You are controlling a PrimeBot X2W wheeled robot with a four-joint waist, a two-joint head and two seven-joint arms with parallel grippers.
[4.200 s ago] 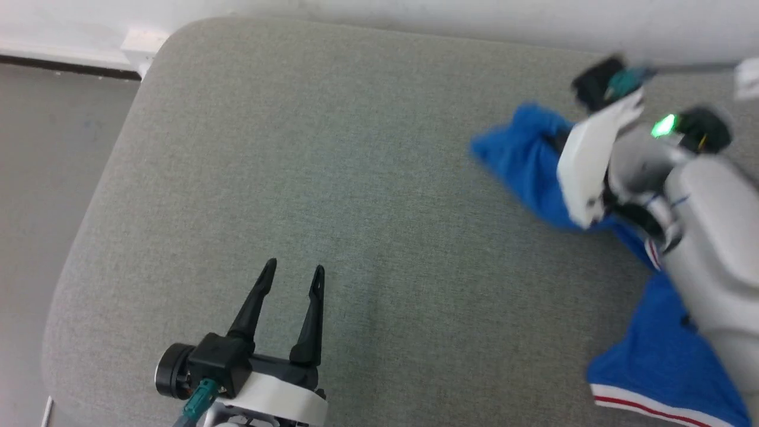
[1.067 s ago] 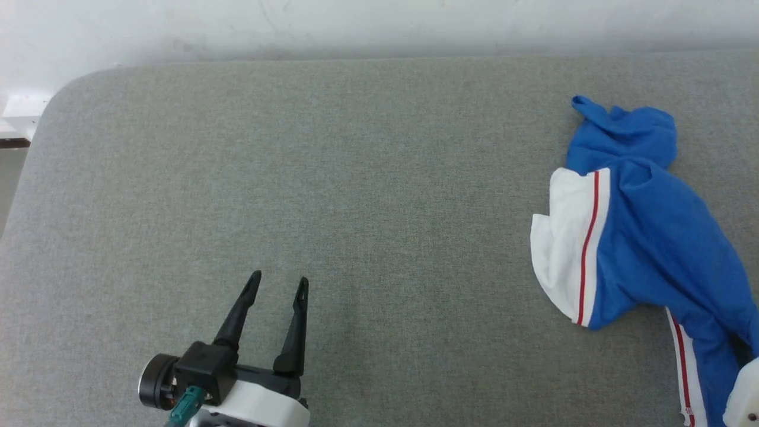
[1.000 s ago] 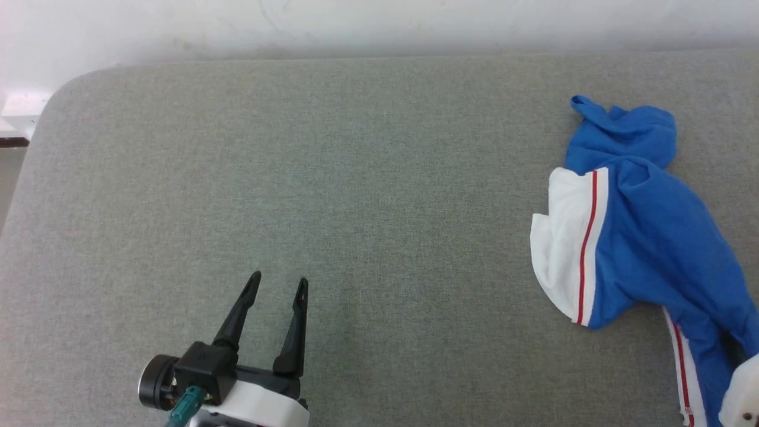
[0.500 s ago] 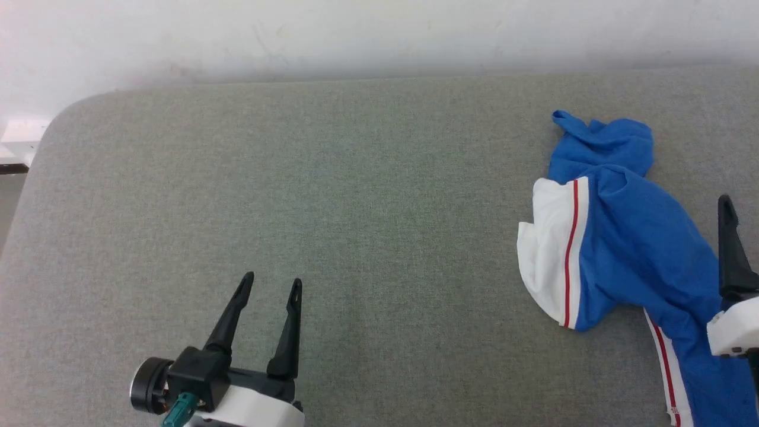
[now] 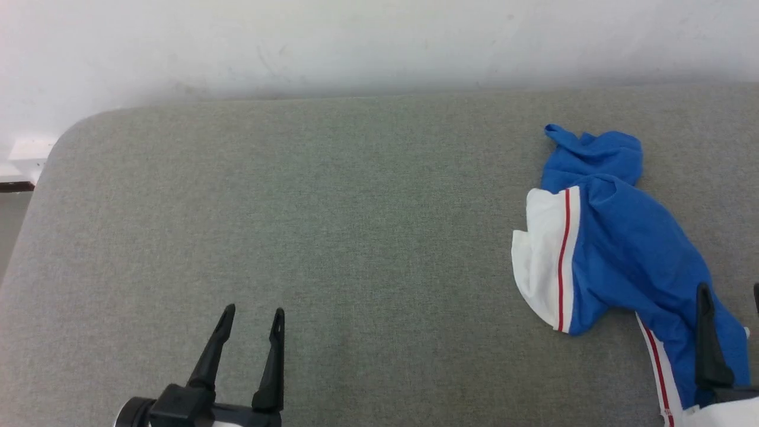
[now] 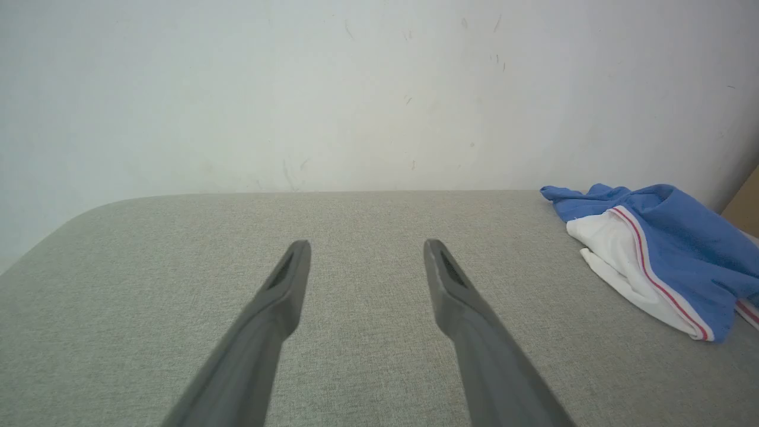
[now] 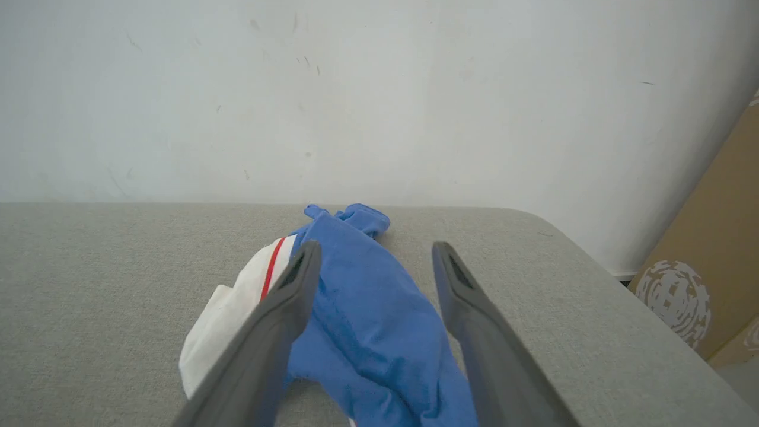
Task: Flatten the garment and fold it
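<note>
I need to pinch the shirt by the white sleeve end (image 5: 525,263) with my left gripper next, because that end sticks out loose and the blue cloth (image 5: 633,235) lies crumpled.
The garment (image 5: 616,249) is a crumpled royal-blue shirt with a white, red-striped sleeve turned to the left. It lies in a long heap at the right of the grey padded surface (image 5: 356,225). My right gripper (image 5: 730,290) hovers open over the heap's near end, at the lower right. In the right wrist view the blue cloth (image 7: 367,296) runs between and under the spread fingers of the right gripper (image 7: 376,244), not pinched. My left gripper (image 5: 254,311) stands open and empty at the lower left, far from the garment (image 6: 664,249), over bare surface (image 6: 366,244).
A white wall (image 5: 379,41) runs along the far edge of the surface. The surface's rounded far-left corner (image 5: 65,136) drops to floor. In the right wrist view a brown cardboard box (image 7: 711,267) stands past the surface's right edge.
The right gripper opened, rose and drew back from the garment's far part to its near end. The garment has been moved. The camera tilted, so the whole picture shifted down.
</note>
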